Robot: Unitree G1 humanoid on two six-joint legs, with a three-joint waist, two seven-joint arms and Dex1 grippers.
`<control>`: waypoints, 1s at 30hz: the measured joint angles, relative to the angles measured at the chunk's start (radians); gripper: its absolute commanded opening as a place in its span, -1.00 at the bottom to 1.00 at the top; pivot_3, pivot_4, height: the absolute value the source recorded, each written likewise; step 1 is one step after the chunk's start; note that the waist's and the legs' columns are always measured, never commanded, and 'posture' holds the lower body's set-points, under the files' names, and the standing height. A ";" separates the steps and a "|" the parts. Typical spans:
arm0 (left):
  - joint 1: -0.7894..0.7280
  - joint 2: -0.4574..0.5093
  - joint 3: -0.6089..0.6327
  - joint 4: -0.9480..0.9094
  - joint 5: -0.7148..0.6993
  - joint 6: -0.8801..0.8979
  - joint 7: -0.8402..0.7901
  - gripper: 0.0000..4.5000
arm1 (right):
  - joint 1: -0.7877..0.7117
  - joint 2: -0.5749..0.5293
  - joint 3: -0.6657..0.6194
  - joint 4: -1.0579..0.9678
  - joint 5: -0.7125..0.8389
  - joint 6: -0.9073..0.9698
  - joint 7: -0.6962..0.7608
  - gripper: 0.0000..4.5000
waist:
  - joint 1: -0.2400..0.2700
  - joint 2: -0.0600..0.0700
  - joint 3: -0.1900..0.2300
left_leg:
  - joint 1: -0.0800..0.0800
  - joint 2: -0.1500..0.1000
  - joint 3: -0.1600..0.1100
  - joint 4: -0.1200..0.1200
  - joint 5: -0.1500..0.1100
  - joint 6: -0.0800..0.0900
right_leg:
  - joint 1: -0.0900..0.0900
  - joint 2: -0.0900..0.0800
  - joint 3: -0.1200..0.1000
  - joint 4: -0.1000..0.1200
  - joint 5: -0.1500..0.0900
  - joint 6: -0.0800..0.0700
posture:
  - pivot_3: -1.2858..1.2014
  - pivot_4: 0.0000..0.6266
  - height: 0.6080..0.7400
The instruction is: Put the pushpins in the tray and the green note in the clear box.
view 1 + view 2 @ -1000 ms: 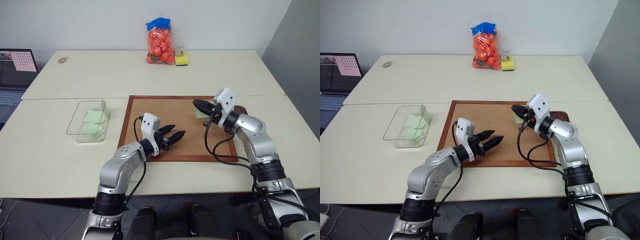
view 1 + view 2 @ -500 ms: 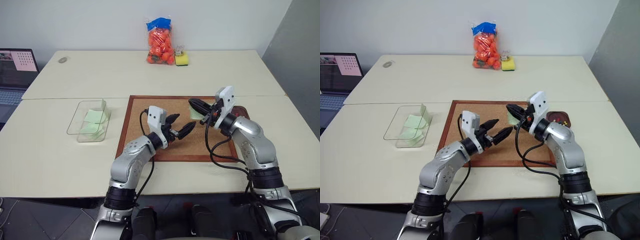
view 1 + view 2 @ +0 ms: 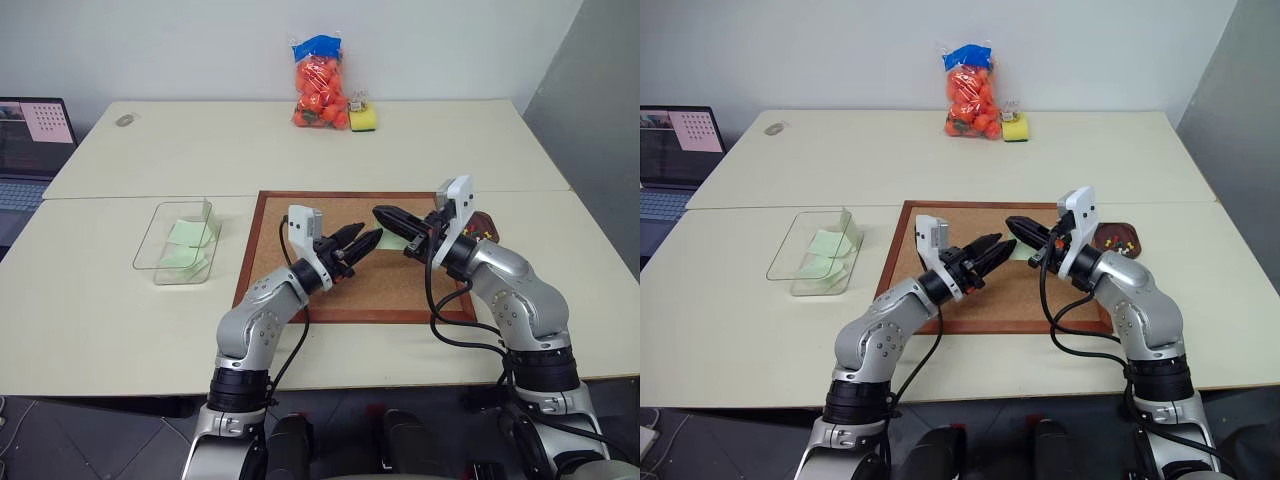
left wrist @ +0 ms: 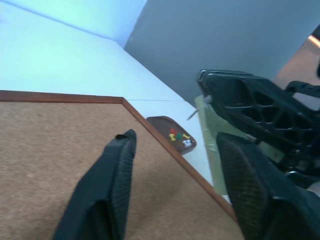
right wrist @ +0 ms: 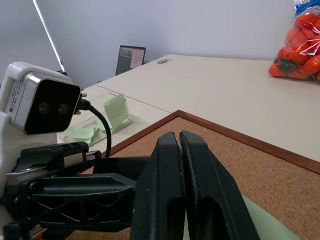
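Observation:
My left gripper grabs the green note by its lower edge [image 4: 220, 187] next, to put it in the clear box.
Shut on the green note [image 3: 394, 241], my right gripper [image 3: 381, 213] holds the pale slip hanging just above the corkboard [image 3: 300, 215]. My left gripper [image 3: 368, 240] is open right beside it, fingertips pointing at the note; in the left wrist view the note [image 4: 207, 135] lies by one of its fingers [image 4: 247, 180]. The tray [image 3: 484, 224], a small dark brown dish off the board's right edge, holds several pushpins [image 4: 178, 136]. On the table's left stands the clear box [image 3: 150, 245] with green slips inside.
A bag of orange fruit [image 3: 318, 85] and a yellow-green sponge [image 3: 363, 120] sit at the table's far edge. An open laptop [image 3: 30, 140] is at the far left. Bare tabletop lies between box and corkboard.
My right gripper has carried the note left, away from the tray and toward the board's middle. My left gripper has risen and moved right to meet it, its fingers spreading wide, then narrowing.

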 measured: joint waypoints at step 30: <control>-0.008 -0.056 0.120 0.043 -0.126 0.100 0.149 -0.97 | 0.026 -0.001 -0.007 -0.046 0.039 0.029 -0.009 -1.00 | 0.000 0.000 0.000 | 0.000 0.000 0.000 0.000 0.000 0.000 | 0.000 0.000 0.000 -0.001 0.000 0.001 | 0.03 -0.52 1.00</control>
